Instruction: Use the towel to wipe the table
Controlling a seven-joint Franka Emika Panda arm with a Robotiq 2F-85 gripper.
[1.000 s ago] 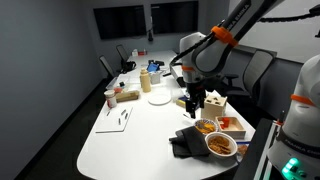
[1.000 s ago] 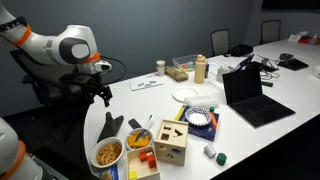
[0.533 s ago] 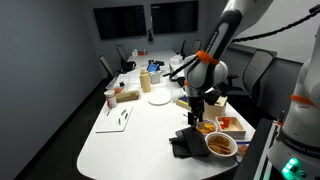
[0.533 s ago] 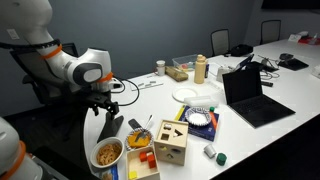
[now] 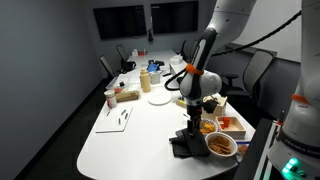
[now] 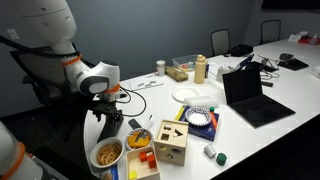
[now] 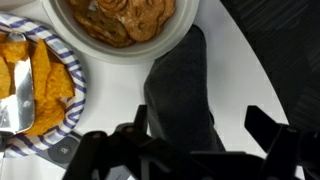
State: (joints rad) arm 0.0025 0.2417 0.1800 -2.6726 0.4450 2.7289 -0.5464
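Note:
I need to lower my gripper before I close it on the towel [image 5: 190, 143] [image 7: 186, 112]. My fingers are above the towel, so they would miss the towel if I closed now.
The towel is a dark grey cloth [image 5: 184, 146] crumpled on the white table [image 5: 130, 140] near its rounded end. It also shows in an exterior view [image 6: 110, 129] and in the wrist view [image 7: 185, 95]. My gripper [image 5: 188, 131] hangs straight above the towel, its fingers just over or touching the cloth, also seen in an exterior view [image 6: 108, 118]. In the wrist view the gripper [image 7: 200, 130] has its two fingers spread apart on either side of the cloth. It holds nothing.
A white bowl of snacks [image 7: 125, 25] and a striped plate of orange chips [image 7: 45, 85] lie right beside the towel. A wooden box [image 6: 170, 142], a laptop [image 6: 250, 95], a plate [image 6: 187, 94], bottles and chairs stand farther along the table.
My arm has moved down and to the right in exterior view 2, bringing the gripper from above the table down toward the towel.

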